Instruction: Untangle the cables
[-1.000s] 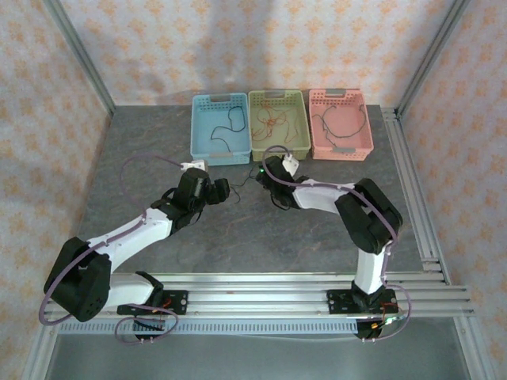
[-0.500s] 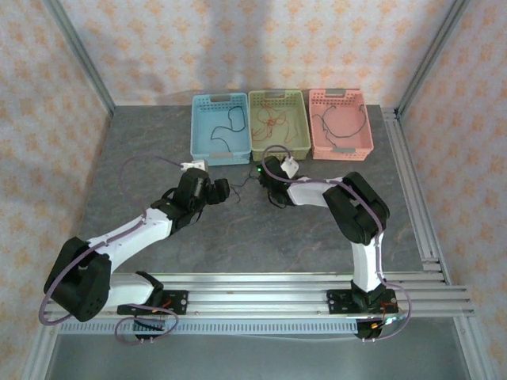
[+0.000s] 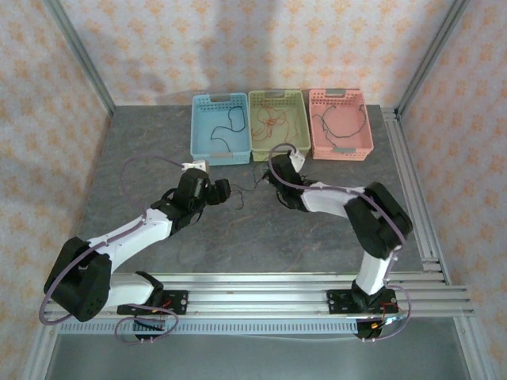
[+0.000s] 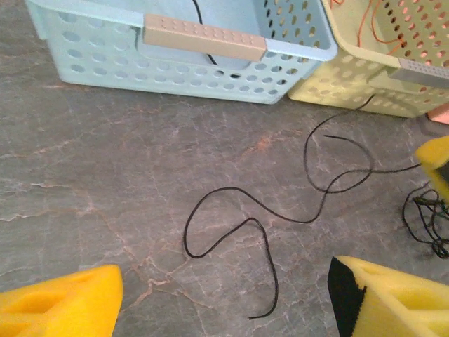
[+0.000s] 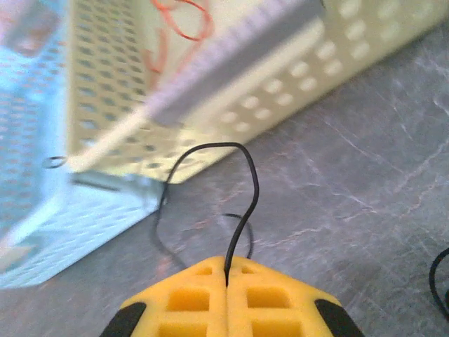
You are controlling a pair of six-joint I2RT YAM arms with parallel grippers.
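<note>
I should next grab along the cable's loose end part with my left gripper to untangle the black cable. That part of the cable is free of my right gripper.
A thin black cable snakes over the grey table in front of the baskets, and its far end rises to my right gripper. In the right wrist view, my right gripper is shut on this black cable, which loops up from between the yellow fingers. The right gripper sits just in front of the green basket. My left gripper hovers open above the cable's free end, holding nothing; from above the left gripper is to the left of the right one. A small black tangle lies at the right.
Three baskets stand in a row at the back: blue, green and pink. A black cable lies in the blue one, a red-orange cable in the green one, and a dark cable in the pink one. Metal rails run along the right edge.
The right gripper has closed on the black cable and shifted a little to the right. The left gripper has stayed where it was, still open.
</note>
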